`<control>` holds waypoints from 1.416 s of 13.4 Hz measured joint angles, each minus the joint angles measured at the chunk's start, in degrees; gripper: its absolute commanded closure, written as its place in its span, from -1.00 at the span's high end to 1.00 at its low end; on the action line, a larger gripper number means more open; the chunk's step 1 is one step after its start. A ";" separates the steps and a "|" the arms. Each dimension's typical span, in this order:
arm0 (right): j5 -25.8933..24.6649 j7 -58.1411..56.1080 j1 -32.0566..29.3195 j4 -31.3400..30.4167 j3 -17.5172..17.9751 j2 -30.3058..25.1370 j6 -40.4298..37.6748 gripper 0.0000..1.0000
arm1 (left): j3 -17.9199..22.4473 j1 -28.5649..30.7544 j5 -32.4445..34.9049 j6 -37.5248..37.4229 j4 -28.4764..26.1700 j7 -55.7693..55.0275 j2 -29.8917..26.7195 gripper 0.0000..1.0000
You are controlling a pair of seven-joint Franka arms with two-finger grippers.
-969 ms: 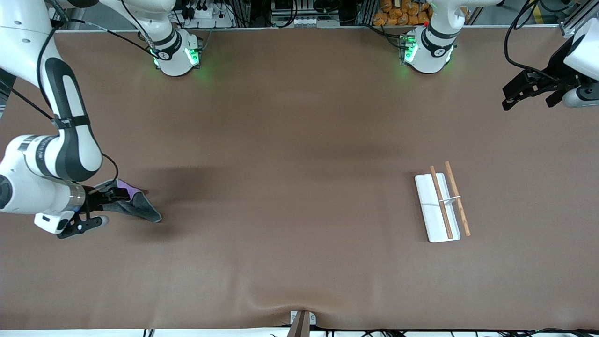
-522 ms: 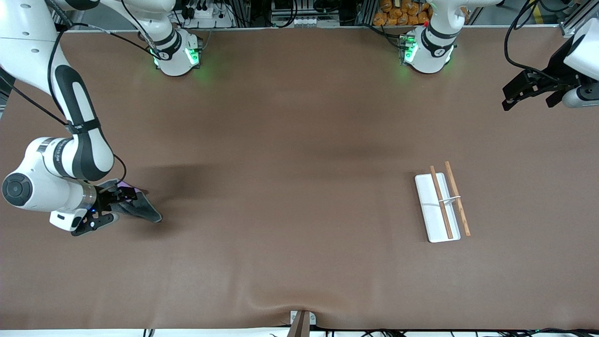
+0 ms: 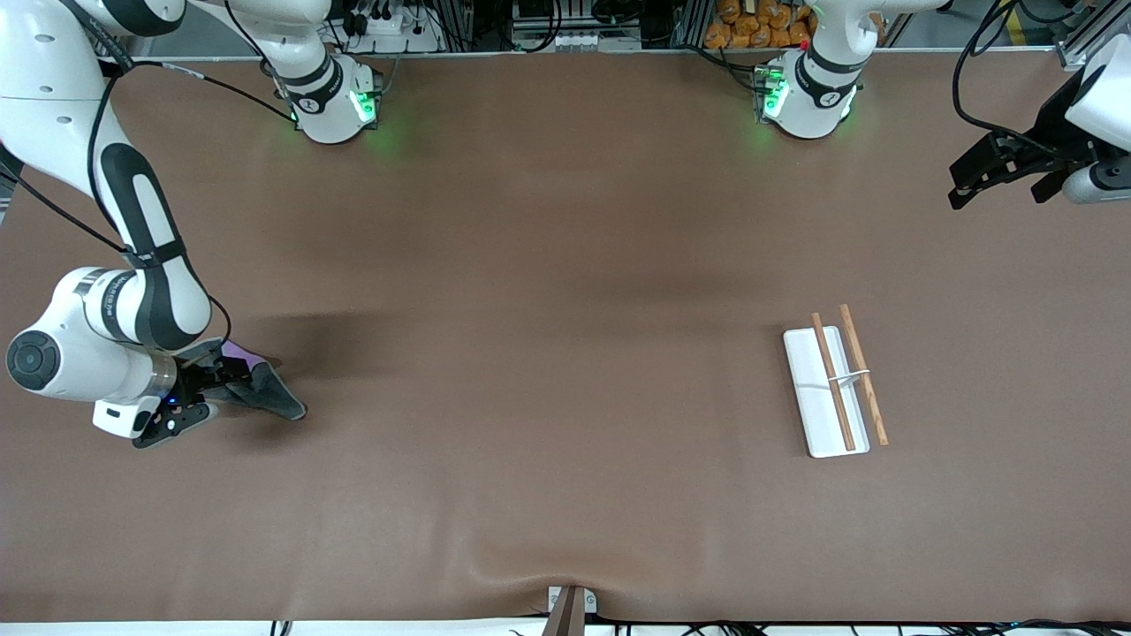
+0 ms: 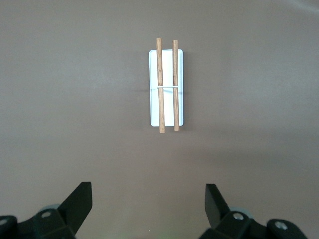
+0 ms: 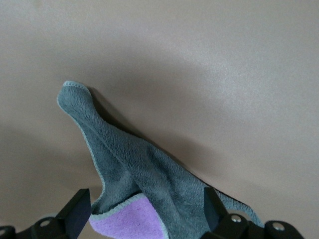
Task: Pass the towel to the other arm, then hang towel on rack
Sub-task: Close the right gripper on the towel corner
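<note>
The towel needs to go to the other arm (image 3: pixel 1044 148), so the right gripper should next grab it by its bunched middle at the purple flap (image 3: pixel 239 364).
The towel (image 3: pixel 276 398) lies crumpled on the table at the right arm's end, dark grey with a purple flap turned up. My right gripper (image 3: pixel 200 393) is low at the towel's end, open, with one finger on each side of the cloth. In the right wrist view the towel (image 5: pixel 144 164) runs between the spread fingers of the right gripper (image 5: pixel 144 205). The rack (image 3: pixel 835 380) lies on the table toward the left arm's end and also shows in the left wrist view (image 4: pixel 167 87). My left gripper (image 3: pixel 990 172) waits open and empty above that end of the table (image 4: pixel 148 199).
The brown table cover has a raised fold (image 3: pixel 565 579) at the edge nearest the front camera. The two arm bases (image 3: pixel 334 102) (image 3: pixel 804 97) stand along the edge farthest from the front camera.
My right arm has come down toward the towel, so its open fingers now straddle the cloth. The towel, the rack and the left arm have not moved.
</note>
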 measured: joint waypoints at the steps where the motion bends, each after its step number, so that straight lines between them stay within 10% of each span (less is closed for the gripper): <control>1: 0.00 -0.03 0.03 0.00 0.05 0.10 0.68 1.00 | 0.00 0.00 0.00 0.01 0.00 0.00 0.00 1.00; 9: 0.00 -0.77 0.17 -0.03 0.26 3.30 6.30 1.00 | 0.00 0.00 0.00 0.09 0.00 0.00 0.00 1.00; 14: 0.00 -0.95 0.17 -0.54 0.29 4.45 8.31 -0.85 | 0.00 0.00 0.00 0.42 -0.02 0.00 0.01 1.00; 19: 0.00 -1.17 0.23 -1.37 0.52 4.44 9.33 -1.00 | 0.00 0.00 0.00 0.43 -0.05 0.00 0.08 1.00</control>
